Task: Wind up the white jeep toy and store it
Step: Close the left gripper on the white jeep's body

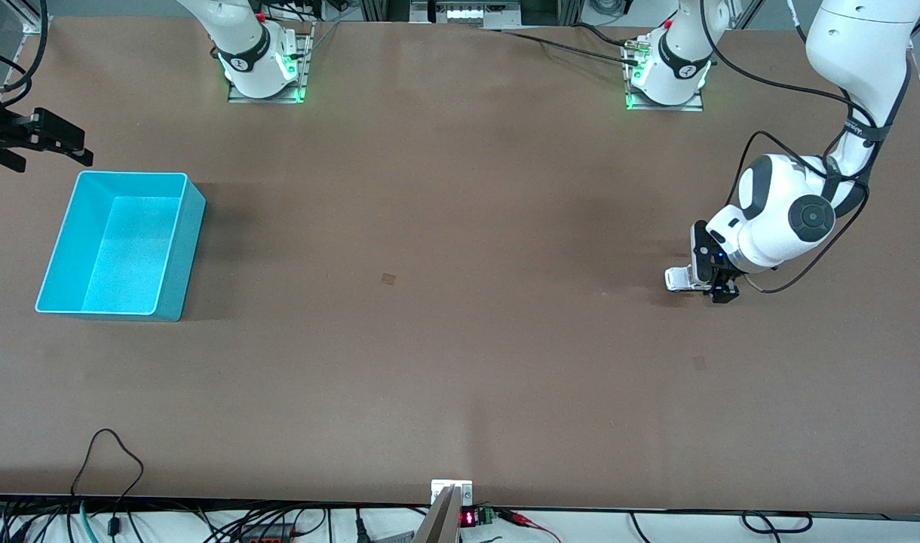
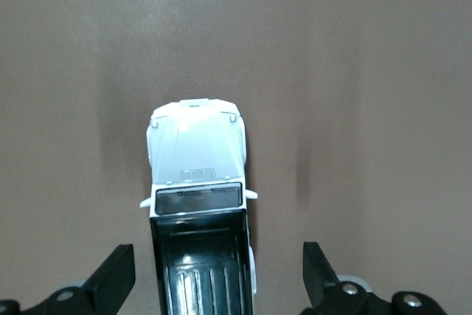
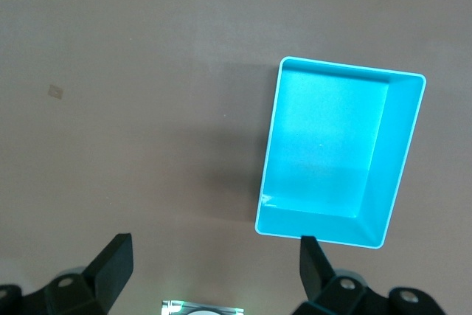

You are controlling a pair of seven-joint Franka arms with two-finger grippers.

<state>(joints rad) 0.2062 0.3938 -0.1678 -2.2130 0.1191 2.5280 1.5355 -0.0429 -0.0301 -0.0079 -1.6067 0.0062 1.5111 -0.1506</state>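
Note:
The fingers are on either side of the black cargo bed (image 2: 202, 271) near the table, so it is time for my left gripper to close on the white jeep toy.
The white jeep toy (image 1: 682, 277) stands on the table toward the left arm's end; its white hood and black roof panel fill the left wrist view (image 2: 198, 175). My left gripper (image 1: 715, 285) is low over the jeep's rear, open, in the left wrist view (image 2: 217, 274) with one finger on each side of the car and a gap to it on both sides. The turquoise bin (image 1: 185, 256) is empty, toward the right arm's end. My right gripper (image 1: 75, 145) is open and empty, up in the air beside the bin, which shows in its wrist view (image 3: 383, 175).
A small square mark (image 1: 388, 278) lies on the brown table near the middle. The arms' bases (image 1: 264, 68) stand along the table's edge farthest from the front camera. Cables (image 1: 113, 460) hang at the edge nearest it.

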